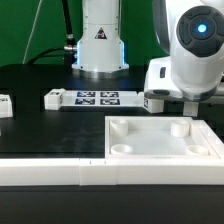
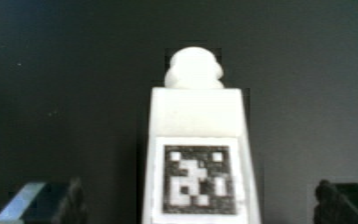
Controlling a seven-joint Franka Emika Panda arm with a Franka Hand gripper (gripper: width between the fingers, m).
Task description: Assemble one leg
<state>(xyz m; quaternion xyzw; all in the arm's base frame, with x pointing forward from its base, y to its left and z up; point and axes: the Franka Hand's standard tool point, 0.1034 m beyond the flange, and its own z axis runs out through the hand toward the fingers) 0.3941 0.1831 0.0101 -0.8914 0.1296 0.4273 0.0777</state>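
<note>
I need to close my gripper now, because the tagged white post (image 2: 201, 178) is between the lowered fingers.
The leg (image 2: 197, 150) is a white rectangular post with a black-and-white tag on its face and a rounded peg at one end. In the wrist view it lies between my gripper's (image 2: 194, 205) dark fingertips (image 2: 43, 200), with a gap on each side. The gripper is open and not touching it. In the exterior view the leg (image 1: 156, 100) lies on the black table just behind the white tabletop (image 1: 160, 150), under my gripper (image 1: 172, 103). The tabletop is wide and flat with round corner sockets.
The marker board (image 1: 97, 98) lies on the table to the exterior view's left of the leg. Another white piece (image 1: 5, 105) sits at the far left edge. The arm's base (image 1: 100, 40) stands behind. A white ledge (image 1: 60, 172) runs along the front.
</note>
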